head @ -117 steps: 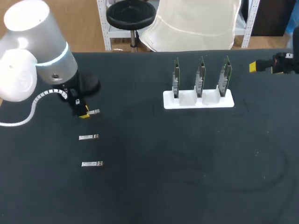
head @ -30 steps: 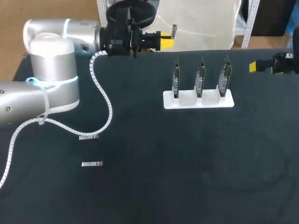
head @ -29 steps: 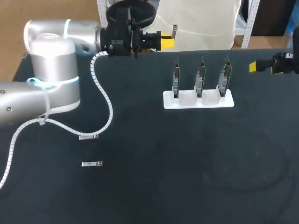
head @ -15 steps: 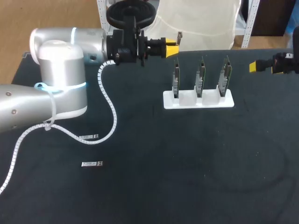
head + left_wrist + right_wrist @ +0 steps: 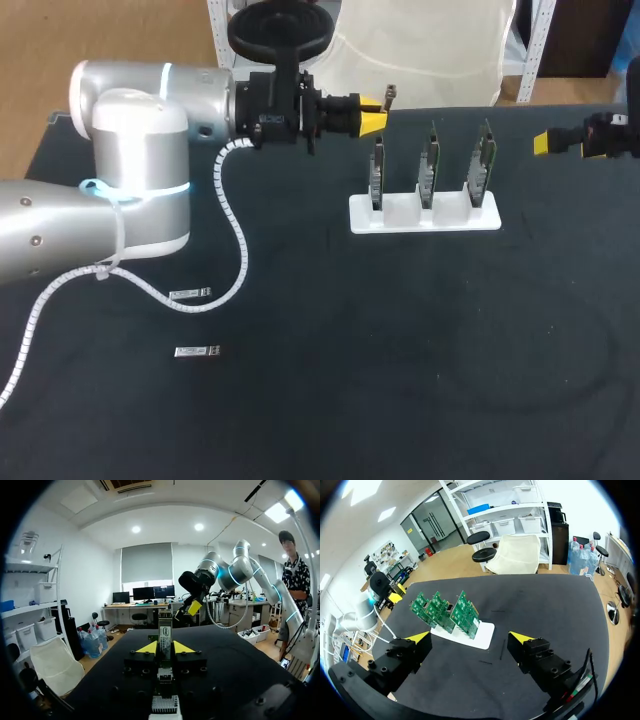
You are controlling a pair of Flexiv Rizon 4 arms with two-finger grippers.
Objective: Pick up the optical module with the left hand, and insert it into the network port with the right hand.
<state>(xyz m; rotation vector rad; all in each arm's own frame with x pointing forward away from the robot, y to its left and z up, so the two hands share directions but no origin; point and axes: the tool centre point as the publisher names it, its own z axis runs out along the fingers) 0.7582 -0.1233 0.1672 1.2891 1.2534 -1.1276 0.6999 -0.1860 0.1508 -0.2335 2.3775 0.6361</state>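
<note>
The yellow fingertips of my left gripper cover the lower part of the optical module, so my right gripper will next grab its bare upper end to insert it.
My left gripper is shut on a small silver optical module, held in the air at the table's far edge, just behind the leftmost board. In the left wrist view the module stands upright between the yellow tips of the left gripper. Three green network boards stand upright in a white holder. My right gripper hangs open at the far right, empty. In the right wrist view the right gripper faces the boards from some way off.
Two more optical modules lie on the black table at the left. My left arm's white cable loops down over the table near them. The right arm shows ahead in the left wrist view.
My left gripper has carried the module to the right and up, closer to the leftmost board. The right arm has stayed in place.
</note>
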